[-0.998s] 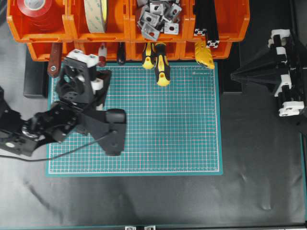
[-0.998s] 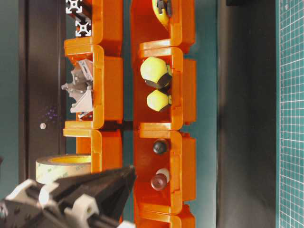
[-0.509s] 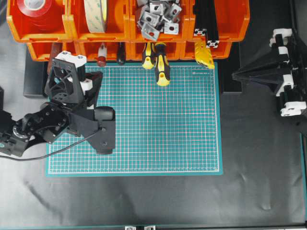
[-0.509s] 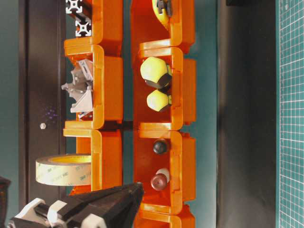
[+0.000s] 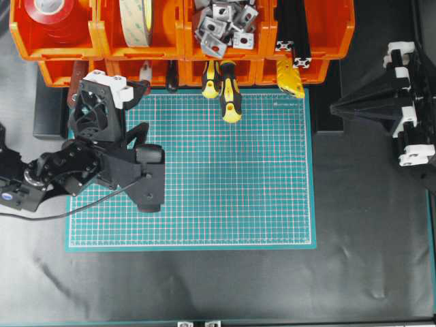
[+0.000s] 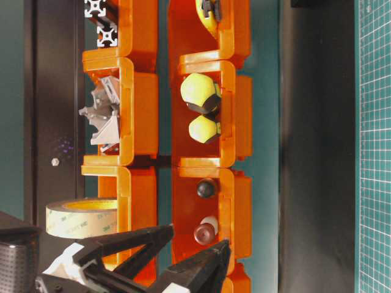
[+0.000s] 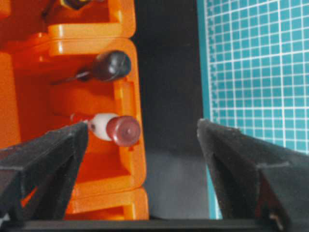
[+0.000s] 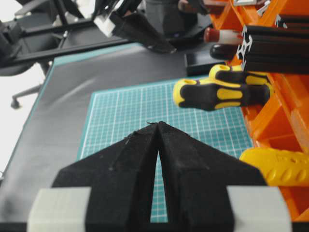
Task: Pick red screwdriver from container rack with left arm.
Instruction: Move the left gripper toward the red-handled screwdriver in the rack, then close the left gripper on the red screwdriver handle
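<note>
The orange bin's sides close in the rest of the red screwdriver. My left gripper needs to grab the screwdriver next by the butt (image 6: 204, 232) poking out.
The red screwdriver (image 7: 118, 129) lies in a lower bin of the orange container rack (image 7: 126, 92), its dark red butt and white band poking out of the front. My left gripper (image 7: 143, 124) stands open just in front of that bin, one finger on either side of the butt and not touching it. From overhead, the left gripper (image 5: 142, 86) covers most of the red screwdriver (image 5: 145, 67). At table level the butt (image 6: 204, 232) shows between the two fingertips. At the right, my right gripper (image 5: 335, 107) rests shut and holds nothing.
A black-handled screwdriver (image 7: 112, 65) shares the bin beside the red one. Two yellow-and-black screwdrivers (image 5: 229, 92) jut from the neighbouring bin over the green cutting mat (image 5: 231, 184). Upper bins hold tape rolls (image 5: 136, 20) and metal brackets (image 5: 221, 24). A flat dark red handle (image 5: 75, 73) hangs to the left.
The left gripper's jaws have gone from shut to wide open. The gripper drifted left, then came back right to the front of the red screwdriver's bin. The right arm has not moved.
</note>
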Controlling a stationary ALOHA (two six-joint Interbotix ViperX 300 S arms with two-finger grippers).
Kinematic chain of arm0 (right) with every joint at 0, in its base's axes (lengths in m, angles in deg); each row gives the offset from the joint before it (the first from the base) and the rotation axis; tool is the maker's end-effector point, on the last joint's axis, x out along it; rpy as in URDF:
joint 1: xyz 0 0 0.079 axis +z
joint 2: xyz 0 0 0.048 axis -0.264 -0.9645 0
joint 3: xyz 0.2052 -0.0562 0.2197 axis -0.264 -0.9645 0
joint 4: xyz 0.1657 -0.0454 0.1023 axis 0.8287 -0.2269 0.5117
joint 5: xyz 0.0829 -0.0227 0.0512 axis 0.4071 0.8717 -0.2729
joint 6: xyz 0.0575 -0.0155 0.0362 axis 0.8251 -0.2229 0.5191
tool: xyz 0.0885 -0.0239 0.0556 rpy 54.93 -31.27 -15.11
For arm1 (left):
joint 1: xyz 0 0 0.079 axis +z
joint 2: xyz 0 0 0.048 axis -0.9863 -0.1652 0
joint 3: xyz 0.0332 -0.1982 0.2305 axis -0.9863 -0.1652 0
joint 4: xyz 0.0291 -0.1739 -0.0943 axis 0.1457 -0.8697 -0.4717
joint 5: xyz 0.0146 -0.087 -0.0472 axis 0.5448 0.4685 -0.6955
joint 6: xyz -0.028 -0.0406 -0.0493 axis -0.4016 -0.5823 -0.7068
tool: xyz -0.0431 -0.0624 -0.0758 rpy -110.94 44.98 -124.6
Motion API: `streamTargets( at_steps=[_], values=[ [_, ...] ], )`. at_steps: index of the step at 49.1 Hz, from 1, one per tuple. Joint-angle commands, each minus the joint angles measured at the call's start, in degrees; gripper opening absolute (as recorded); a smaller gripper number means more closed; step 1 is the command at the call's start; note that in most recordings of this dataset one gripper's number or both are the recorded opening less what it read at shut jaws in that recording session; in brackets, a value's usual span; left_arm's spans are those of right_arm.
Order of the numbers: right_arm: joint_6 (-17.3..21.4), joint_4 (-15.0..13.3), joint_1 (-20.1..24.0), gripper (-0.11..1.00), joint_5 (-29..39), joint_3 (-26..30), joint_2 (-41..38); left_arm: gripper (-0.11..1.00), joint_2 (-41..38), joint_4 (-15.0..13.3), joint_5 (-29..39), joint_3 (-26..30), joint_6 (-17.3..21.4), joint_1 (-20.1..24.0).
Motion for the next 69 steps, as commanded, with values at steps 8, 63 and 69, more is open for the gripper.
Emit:
streamTargets(
  at_steps=[8, 63, 69],
  values=[
    [-0.1, -0.1, 0.8, 0.0, 1.5, 1.1, 0.8, 0.89, 0.4, 0.2, -0.9, -0.9, -0.3, 2.8],
    [0.3, 0.0, 3.2, 0.0, 4.3, 1.1, 1.3, 0.71, -1.4, 0.2, -0.3, 0.5, 0.3, 4.8],
    [0.3, 0.1, 3.2, 0.0, 4.2, 1.1, 1.3, 0.64, -1.4, 0.2, 0.2, 1.4, 0.3, 5.0]
  ],
)
